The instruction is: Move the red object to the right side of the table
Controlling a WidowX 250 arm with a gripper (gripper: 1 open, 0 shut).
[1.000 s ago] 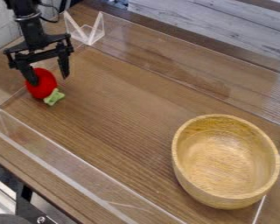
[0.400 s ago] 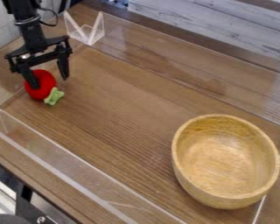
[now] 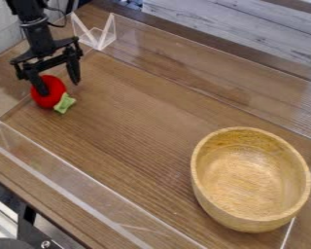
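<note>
The red object's rounded red body [image 3: 47, 90] is the part my gripper should grab next, so that I can carry the object to the right side of the table.
The red object [image 3: 47, 93], a small rounded strawberry-like toy with a green leafy tip [image 3: 65, 104], lies on the brown wood-grain table [image 3: 132, 126] at its far left. My black gripper [image 3: 50, 72] hangs straight down over it, open, one finger on each side of the toy's upper part. I cannot tell whether the fingers touch the toy. The top of the toy is partly hidden behind the fingers.
A round light wooden bowl [image 3: 251, 177] sits at the right front of the table. Low clear acrylic walls [image 3: 67, 185] edge the tabletop, with a raised clear corner piece [image 3: 104, 31] behind the gripper.
The gripper has shifted slightly right. The toy has shifted slightly right, and the bowl has stayed where it was.
</note>
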